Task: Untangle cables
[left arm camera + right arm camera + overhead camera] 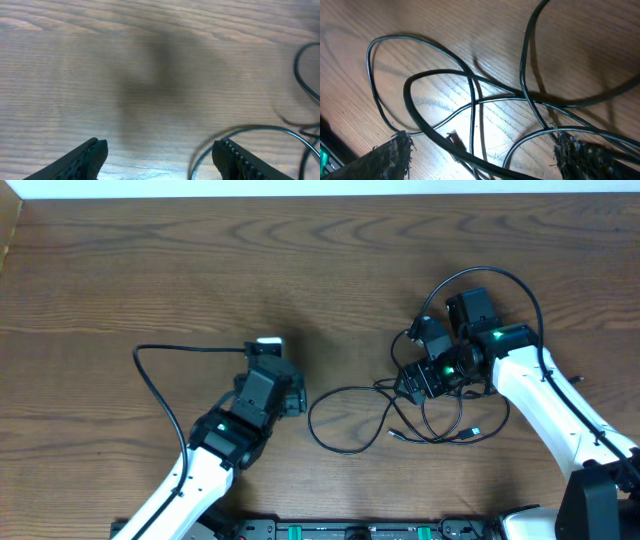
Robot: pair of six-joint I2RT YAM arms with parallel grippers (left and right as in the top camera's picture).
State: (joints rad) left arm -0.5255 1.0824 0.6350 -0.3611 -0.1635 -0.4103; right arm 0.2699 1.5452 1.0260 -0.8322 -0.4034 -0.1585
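The raised cable loop (440,140) runs between both fingers, as deep as their ends and above the wood. My right gripper should close on that loop now.
The cables (400,415) are thin black cords lying in a loose tangle right of centre, with one big loop (345,420) spreading left. Two small plug ends (475,430) lie at the tangle's lower edge. My right gripper (412,383) hangs over the tangle's upper part. In the right wrist view it (487,152) stands open, and several crossed cords (472,100) and a small plug (452,137) lie on the wood between its fingers. My left gripper (162,157) is open over bare wood. An arc of cable (240,129) runs just inside its right finger (235,160).
The left arm (255,405) reaches in from the bottom left and its own black wire (150,380) arcs out to the left. The right arm's thicker wire (490,272) loops above its wrist. The wooden table (200,270) ends at a white strip along the top.
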